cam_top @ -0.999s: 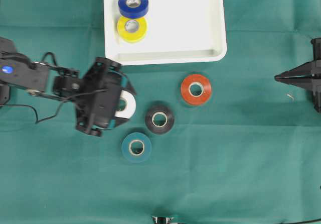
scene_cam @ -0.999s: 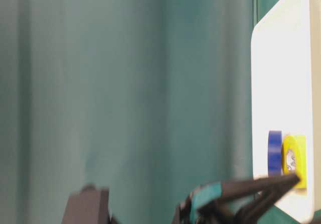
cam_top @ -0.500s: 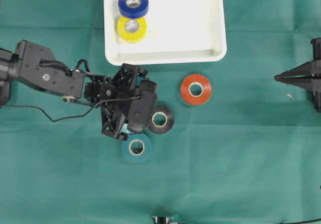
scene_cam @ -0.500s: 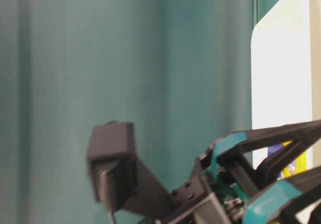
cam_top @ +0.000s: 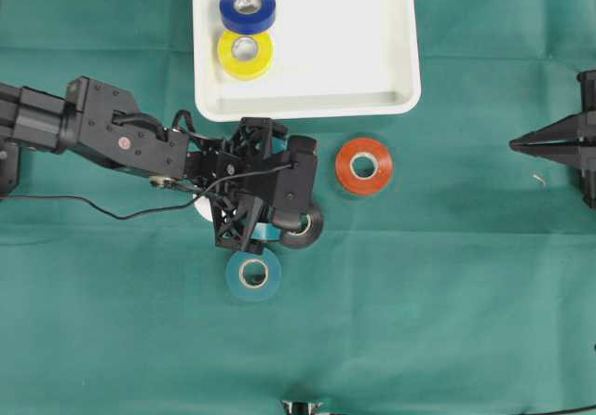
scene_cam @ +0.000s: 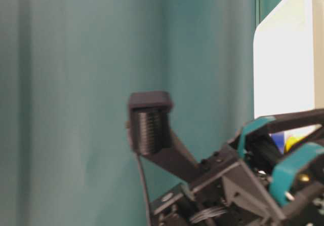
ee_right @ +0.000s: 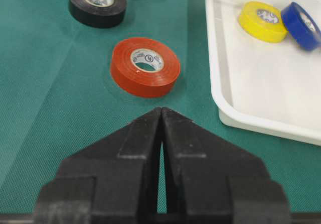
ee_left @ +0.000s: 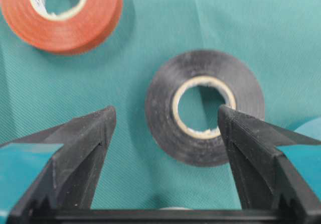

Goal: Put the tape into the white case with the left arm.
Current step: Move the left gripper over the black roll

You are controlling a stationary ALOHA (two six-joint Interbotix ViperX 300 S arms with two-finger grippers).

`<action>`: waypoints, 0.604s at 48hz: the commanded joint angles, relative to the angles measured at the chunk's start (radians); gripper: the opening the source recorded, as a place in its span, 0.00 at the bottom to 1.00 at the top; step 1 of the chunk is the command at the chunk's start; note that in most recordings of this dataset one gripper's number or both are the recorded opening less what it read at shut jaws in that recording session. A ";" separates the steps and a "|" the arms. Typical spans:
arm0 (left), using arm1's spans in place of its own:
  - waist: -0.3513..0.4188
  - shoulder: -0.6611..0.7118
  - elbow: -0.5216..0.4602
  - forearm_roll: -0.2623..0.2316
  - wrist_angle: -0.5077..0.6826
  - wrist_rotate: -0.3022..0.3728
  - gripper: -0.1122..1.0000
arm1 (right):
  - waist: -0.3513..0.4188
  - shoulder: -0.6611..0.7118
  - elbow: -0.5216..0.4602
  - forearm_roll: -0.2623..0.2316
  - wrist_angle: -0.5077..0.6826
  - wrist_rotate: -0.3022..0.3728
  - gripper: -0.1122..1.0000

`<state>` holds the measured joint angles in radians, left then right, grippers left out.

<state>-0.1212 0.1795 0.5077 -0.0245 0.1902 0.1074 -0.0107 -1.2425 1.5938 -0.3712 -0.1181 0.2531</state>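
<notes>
My left gripper grabs the black tape roll by its ring's side next, to pack it into the white case.
The white case sits at the top centre with a blue roll and a yellow roll inside. On the green cloth lie a black tape, a red tape, a teal tape and a white tape that is mostly hidden under the left arm. My left gripper is open just above the black roll, holding nothing. One finger is over the cloth to the roll's left and the other overlaps its right side. My right gripper is shut and empty at the far right.
The red tape lies just in front of the right gripper, beside the case's near rim. In the table-level view the left wrist's black body fills the lower right in front of the case.
The left arm has swung right, from over the white tape to over the black tape, with its jaws still open. The right arm and all rolls have stayed put.
</notes>
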 commanded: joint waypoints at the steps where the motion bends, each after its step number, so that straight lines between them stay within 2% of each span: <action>1: -0.002 -0.003 -0.028 -0.002 0.009 -0.002 0.83 | -0.002 0.006 0.005 -0.006 -0.009 0.002 0.02; 29: 0.017 0.084 -0.084 -0.002 0.015 -0.002 0.83 | -0.002 0.006 0.005 -0.006 -0.009 0.002 0.02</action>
<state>-0.1058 0.2746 0.4495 -0.0245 0.2086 0.1074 -0.0107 -1.2425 1.5953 -0.3712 -0.1197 0.2531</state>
